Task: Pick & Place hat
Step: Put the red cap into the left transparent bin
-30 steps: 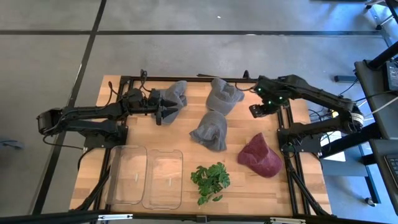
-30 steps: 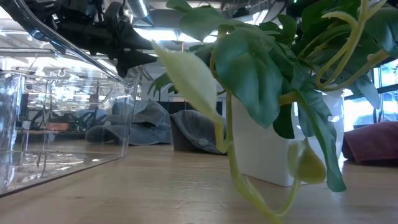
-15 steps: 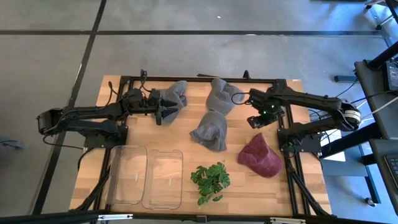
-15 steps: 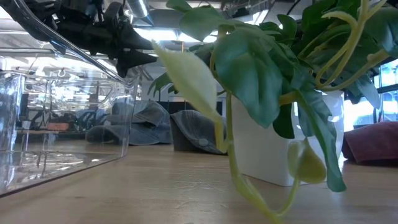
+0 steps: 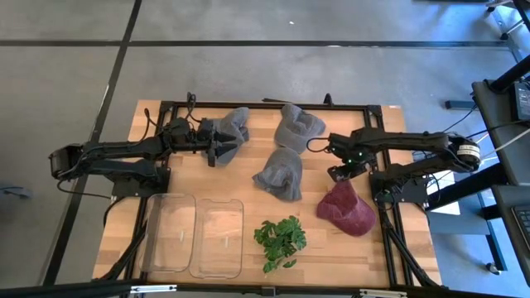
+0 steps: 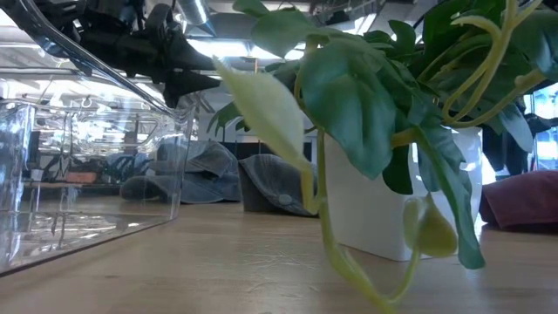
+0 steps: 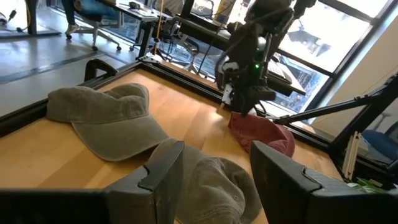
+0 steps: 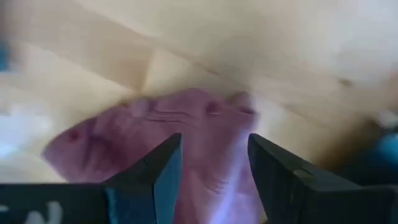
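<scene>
I should next grab the maroon hat (image 5: 348,209) with my right gripper by the bunched fold of its fabric (image 5: 342,189), to pick it up for placing.
A maroon hat (image 5: 348,209) lies on the wooden table at the right, also in the right wrist view (image 8: 186,127). My right gripper (image 5: 341,170) hangs open just over the hat's far end, pointing steeply down, its fingers (image 8: 155,171) astride that end with no contact showing. Three grey hats lie on the table: one at the far left (image 5: 233,125), one at the far middle (image 5: 298,126), one in the middle (image 5: 281,173). My left gripper (image 5: 216,151) hovers open beside the far-left grey hat, pointing toward the table's right edge; the middle hat (image 7: 214,180) shows beyond its fingers.
Two clear plastic bins (image 5: 195,235) stand at the near left. A green potted plant (image 5: 280,241) stands at the near middle and fills the low view (image 6: 366,105). A black frame (image 5: 265,105) borders the table's far side. Bare wood lies between the hats.
My right gripper has come down and toward the table's near edge, from beside the far-middle grey hat to just over the maroon hat's far end, tipping steeper downward. Its fingers have stayed open. The hats have not moved.
</scene>
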You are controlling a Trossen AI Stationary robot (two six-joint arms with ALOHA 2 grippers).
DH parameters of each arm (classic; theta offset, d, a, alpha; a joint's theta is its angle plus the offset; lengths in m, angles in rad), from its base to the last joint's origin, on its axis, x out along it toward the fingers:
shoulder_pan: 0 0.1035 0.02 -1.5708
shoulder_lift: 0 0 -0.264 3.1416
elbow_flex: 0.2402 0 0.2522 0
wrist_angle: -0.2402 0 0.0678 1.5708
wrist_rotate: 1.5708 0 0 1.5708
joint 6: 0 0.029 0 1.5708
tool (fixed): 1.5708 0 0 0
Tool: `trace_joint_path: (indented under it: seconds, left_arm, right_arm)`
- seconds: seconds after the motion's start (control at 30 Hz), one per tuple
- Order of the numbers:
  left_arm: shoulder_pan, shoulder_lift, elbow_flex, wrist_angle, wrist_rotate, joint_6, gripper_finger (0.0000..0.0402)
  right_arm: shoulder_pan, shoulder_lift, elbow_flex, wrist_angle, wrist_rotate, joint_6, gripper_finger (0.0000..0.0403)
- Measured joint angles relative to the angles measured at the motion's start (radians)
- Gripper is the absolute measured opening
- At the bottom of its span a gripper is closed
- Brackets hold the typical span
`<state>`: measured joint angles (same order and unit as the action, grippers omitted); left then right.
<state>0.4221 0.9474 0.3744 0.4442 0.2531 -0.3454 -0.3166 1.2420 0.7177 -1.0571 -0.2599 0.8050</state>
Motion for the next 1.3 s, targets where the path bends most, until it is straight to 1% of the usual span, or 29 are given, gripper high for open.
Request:
trace_joint_path:
  seconds: [0.13, 0.2, 0.37, 0.63, 0.97, 1.07, 1.23, 1.3]
  left_arm:
    - [0.000, 0.000, 0.000, 0.000, 0.000, 0.000, 0.0178]
    - [0.000, 0.000, 0.000, 0.000, 0.000, 0.000, 0.0178]
    - [0.000, 0.000, 0.000, 0.000, 0.000, 0.000, 0.0178]
    - [0.000, 0.000, 0.000, -0.002, -0.001, 0.000, 0.0178]
    - [0.000, 0.000, 0.000, -0.009, -0.001, 0.000, 0.0178]
    - [0.000, 0.000, 0.000, -0.010, -0.001, 0.000, 0.0178]
    - [0.000, 0.000, 0.000, -0.035, -0.001, 0.024, 0.0178]
    - [0.000, 0.000, 0.000, -0.050, -0.001, 0.035, 0.0178]
  right_arm:
    - [0.030, 0.000, -0.024, 0.063, 0.019, 0.003, 0.0184]
    - [0.042, 0.000, -0.025, 0.062, 0.053, 0.005, 0.0184]
    - [0.055, 0.003, -0.025, 0.057, 0.072, 0.006, 0.0184]
    - [0.091, 0.026, -0.025, 0.023, 0.075, 0.031, 0.0184]
    - [0.159, 0.048, -0.025, 0.016, 0.054, 0.133, 0.0184]
    - [0.180, 0.052, -0.025, 0.013, 0.054, 0.133, 0.0184]
    - [0.191, 0.104, -0.025, 0.009, 0.055, 0.132, 0.0183]
    - [0.191, 0.132, -0.025, 0.009, 0.055, 0.128, 0.0177]
